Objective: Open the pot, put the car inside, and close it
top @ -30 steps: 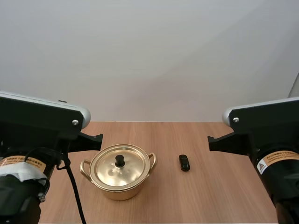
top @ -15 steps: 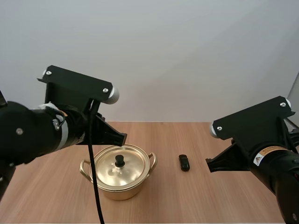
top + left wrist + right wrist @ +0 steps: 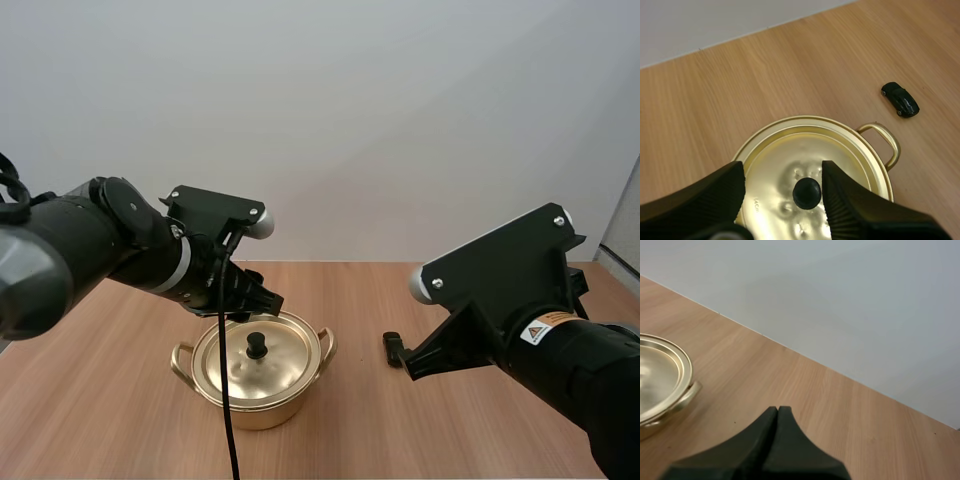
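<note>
My left gripper will grab the lid next by the narrow black knob in the middle, because the lid is wider than my open fingers.
A golden pot stands on the wooden table, its lid on, with a black knob in the middle. My left gripper hovers just behind and above the lid. In the left wrist view its fingers stand apart, open and empty, with the knob below and between them over the lid. A small black toy car lies on the table to the pot's right. In the high view the car is partly hidden behind my right arm. My right gripper is shut into one wedge above bare table.
The pot has two loop handles; one handle points towards the car. The pot's rim shows beside the right gripper. Bare wooden table lies in front of and around the pot, with a plain wall behind.
Both arms have come forward and down from their raised rest pose. The left gripper has opened and now sits over the lid's knob. The right arm has swung in near the car.
</note>
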